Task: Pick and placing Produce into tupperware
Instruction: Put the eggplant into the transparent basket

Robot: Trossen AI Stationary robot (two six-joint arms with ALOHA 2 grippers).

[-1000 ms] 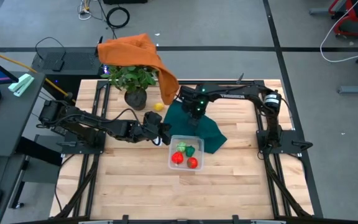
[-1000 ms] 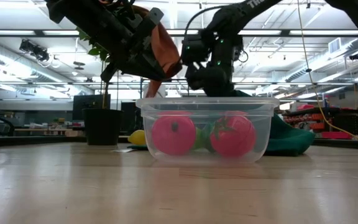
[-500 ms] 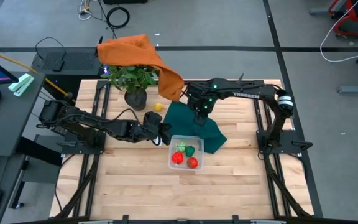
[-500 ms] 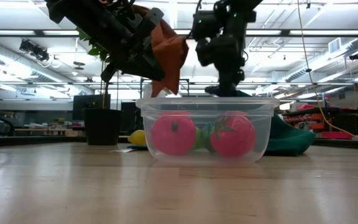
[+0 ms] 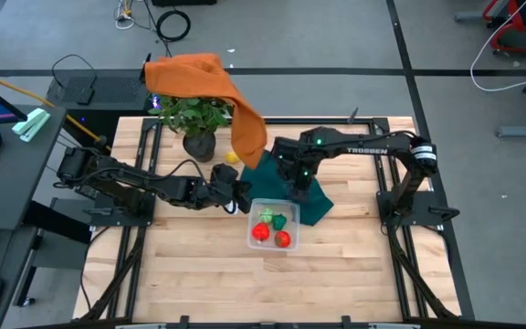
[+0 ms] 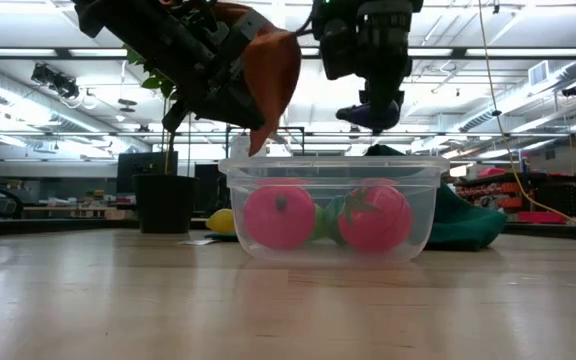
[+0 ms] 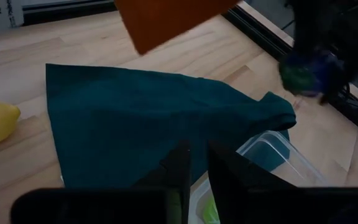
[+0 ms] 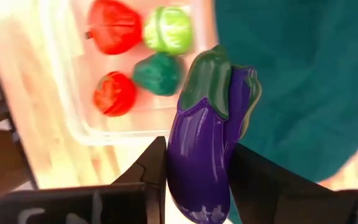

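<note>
My right gripper must stay closed: the eggplant, above and outside the clear tupperware, would drop short. The gripper should first move about 7 cm across, toward the tupperware, and lower about 6 cm, then let go of the eggplant.
The clear tupperware stands on the wooden table and holds two red, one light green and one dark green toy produce. My right gripper is shut on a purple toy eggplant with a green cap. It hangs above the teal cloth, just beyond the container's far rim. My left gripper waits shut and empty at the container's left far corner. A yellow lemon lies on the table beside the plant pot. My right gripper pinches the eggplant's purple body between its two fingers, one on each long side. The fingers point down and cross the eggplant, which hangs about level and whose green cap end sticks out to the left. The eggplant hangs clear of cloth and container.
A potted plant with an orange cloth draped over it stands at the far left, and the cloth hangs down near both grippers. Bare wood lies on the near side of the container.
My right gripper has carried the eggplant up off the teal cloth and toward the table's near edge. It now stands closer to the container. The left arm has kept still.
</note>
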